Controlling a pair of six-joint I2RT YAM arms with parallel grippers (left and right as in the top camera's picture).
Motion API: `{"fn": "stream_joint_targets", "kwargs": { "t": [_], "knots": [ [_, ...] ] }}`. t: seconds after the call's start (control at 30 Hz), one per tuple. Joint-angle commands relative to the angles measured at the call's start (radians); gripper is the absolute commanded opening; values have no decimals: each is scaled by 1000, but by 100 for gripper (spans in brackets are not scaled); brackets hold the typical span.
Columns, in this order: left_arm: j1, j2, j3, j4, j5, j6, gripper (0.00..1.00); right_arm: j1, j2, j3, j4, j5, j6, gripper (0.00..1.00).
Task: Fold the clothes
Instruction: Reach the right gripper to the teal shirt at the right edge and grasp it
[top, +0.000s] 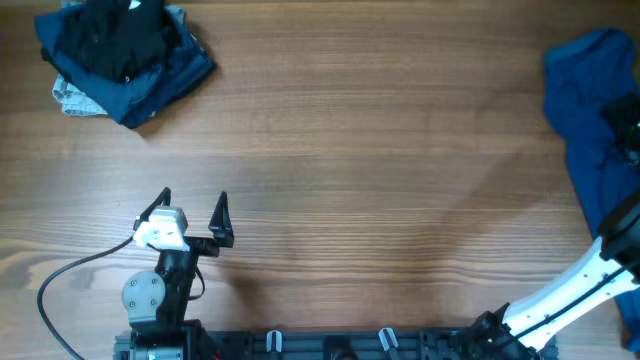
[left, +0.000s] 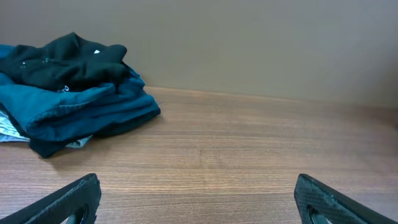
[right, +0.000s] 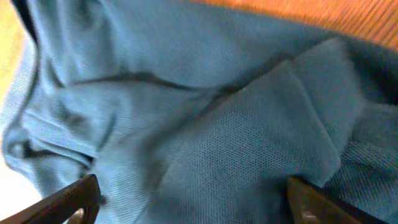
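Note:
The raised fold of blue shirt is between my right gripper's fingers, close against them, so my right gripper closes on the fold next.
The clothes lie in two places. A heap of navy, black and pale patterned pieces (top: 120, 55) sits at the table's far left corner and shows in the left wrist view as a heap (left: 68, 93) well ahead of the fingers. A crumpled mid-blue shirt (top: 585, 110) lies at the right edge. My left gripper (top: 193, 215) stands open over bare wood near the front, nothing between its fingers (left: 71, 199). My right gripper (right: 193, 202) hovers close over the blue shirt (right: 205, 124), jaws wide apart, open, with fabric spread beneath and between them.
The wooden table (top: 380, 180) stretches between the two piles. My right arm (top: 570, 290) reaches in from the front right corner. A black cable (top: 70, 280) loops beside the left arm's base. The shirt hangs at the right table edge.

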Motion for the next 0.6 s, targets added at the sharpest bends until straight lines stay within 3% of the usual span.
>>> {"fn": "stream_joint_targets", "kwargs": {
  "t": [0.0,0.1,0.17,0.23,0.4,0.57],
  "knots": [
    [6,-4,-6,-1,12,20,100,5,41,21,-7,-13,-16,85],
    [6,-4,-6,-1,12,20,100,5,41,21,-1,-14,-18,63],
    [6,-4,-6,-1,12,19,100,5,40,21,-6,-14,-18,34],
    [6,-4,-6,-1,12,20,100,5,33,22,-10,-18,-19,17],
    [6,-4,-6,-1,12,19,100,5,-43,22,-14,-92,-44,4],
    [6,-4,-6,-1,12,19,100,10,-191,21,-22,-316,-40,4]
  ]
}}
